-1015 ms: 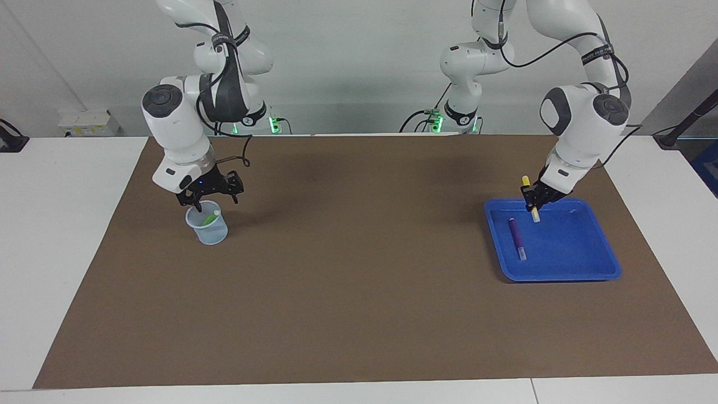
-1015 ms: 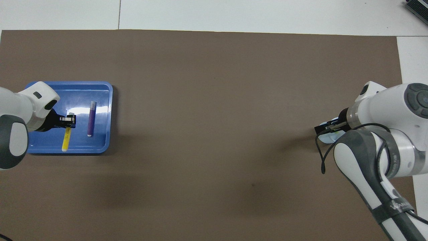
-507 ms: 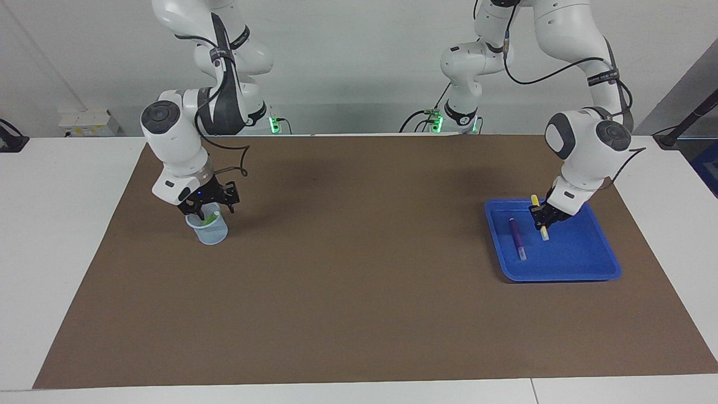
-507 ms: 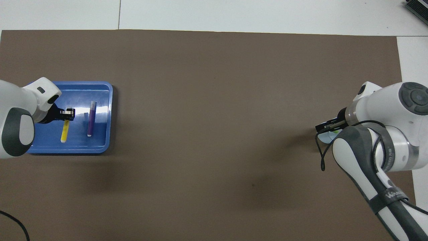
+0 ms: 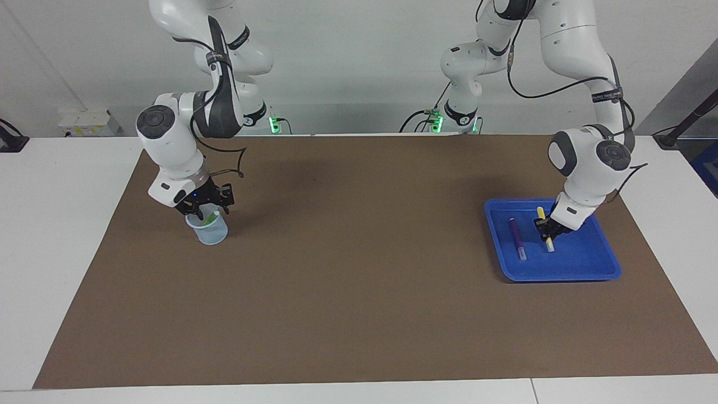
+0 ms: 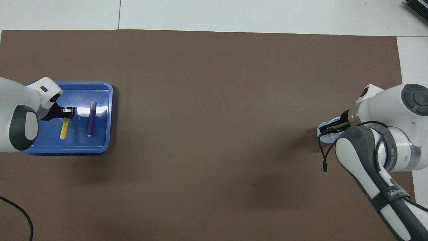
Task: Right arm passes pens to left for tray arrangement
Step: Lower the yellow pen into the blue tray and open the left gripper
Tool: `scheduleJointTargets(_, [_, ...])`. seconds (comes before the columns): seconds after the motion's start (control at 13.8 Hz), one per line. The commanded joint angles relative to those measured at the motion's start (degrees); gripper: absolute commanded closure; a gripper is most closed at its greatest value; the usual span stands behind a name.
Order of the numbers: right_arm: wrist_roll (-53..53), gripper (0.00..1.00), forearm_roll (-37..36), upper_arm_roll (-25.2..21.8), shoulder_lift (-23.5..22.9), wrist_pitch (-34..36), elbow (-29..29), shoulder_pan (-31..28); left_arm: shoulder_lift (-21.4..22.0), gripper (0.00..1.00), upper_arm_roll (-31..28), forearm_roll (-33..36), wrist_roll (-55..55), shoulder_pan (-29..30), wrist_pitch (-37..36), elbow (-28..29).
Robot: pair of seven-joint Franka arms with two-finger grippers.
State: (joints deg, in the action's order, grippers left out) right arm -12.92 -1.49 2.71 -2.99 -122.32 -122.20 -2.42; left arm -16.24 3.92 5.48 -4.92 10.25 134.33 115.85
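My right gripper should grip the green pen by its upper end next, because the side of the cup closes around the lower part of the green pen (image 5: pixel 211 217).
The blue tray (image 5: pixel 561 275) lies at the left arm's end of the table, also in the overhead view (image 6: pixel 67 149). The purple pen (image 5: pixel 517 238) (image 6: pixel 90 118) lies flat in it. My left gripper (image 5: pixel 547 231) (image 6: pixel 68 112) is low inside the tray, shut on the yellow pen (image 5: pixel 542 215) (image 6: pixel 63 129). That pen is tilted, its pale end down by the tray floor, beside the purple pen. My right gripper (image 5: pixel 208 209) (image 6: pixel 329 130) is open just over the plastic cup (image 5: pixel 212 234) (image 6: pixel 322 127). The green pen (image 5: pixel 211 217) stands in the cup.
A brown mat (image 5: pixel 359 264) covers most of the white table. Cables hang from both arms. A black cable (image 6: pixel 20 214) lies near the table edge at the left arm's end.
My left gripper has come down into the tray with the yellow pen, closer to the purple pen. My right gripper has sunk lower onto the cup's mouth.
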Motion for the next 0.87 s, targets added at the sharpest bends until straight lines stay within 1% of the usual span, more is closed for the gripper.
scheduleJointTargets(0.0, [-0.88,0.45,-1.06,0.80,0.18,-2.22,-1.20,-1.10,-2.12,1.00,0.39,1.64,-1.67,0.83,4.09,0.60])
scheduleJointTargets(0.14, [-0.88,0.56,-1.06,0.80,0.18,-2.22,-1.11,-1.10,-2.30,1.00,0.39,4.27,-1.67,0.83,5.33,1.22])
scheduleJointTargets(0.22, [-0.88,0.60,-1.06,0.80,0.09,-2.22,-1.03,-1.10,-2.30,0.89,0.39,4.37,-1.67,0.74,5.42,1.22])
scheduleJointTargets(0.29, [-0.88,0.61,-1.06,0.80,0.09,-2.05,-0.85,-1.19,-2.39,0.59,0.39,4.37,-1.06,0.82,5.51,1.14])
scheduleJointTargets(0.36, [-0.88,0.63,-1.06,0.80,0.00,-1.61,-0.59,-1.19,-2.39,0.36,0.47,4.28,-0.36,0.83,5.59,0.96])
scheduleJointTargets(0.43, [-0.88,0.65,-1.06,0.80,0.00,-1.43,-0.59,-1.19,-2.39,0.23,0.47,3.93,0.96,0.74,5.51,0.79])
scheduleJointTargets(0.51, [-0.88,0.68,-0.98,0.80,0.00,-1.17,-0.41,-1.19,-2.48,0.20,0.56,3.84,1.84,0.65,5.42,0.70])
scheduleJointTargets(0.65, [-0.88,0.70,-0.98,0.80,0.00,-0.82,0.11,-1.19,-2.48,0.19,0.56,2.44,2.20,0.65,4.89,0.35])
scheduleJointTargets(0.8, [-0.88,0.72,-0.98,0.80,0.00,-0.29,0.29,-1.10,-2.48,0.19,0.56,-1.67,2.20,0.65,2.45,-1.31])
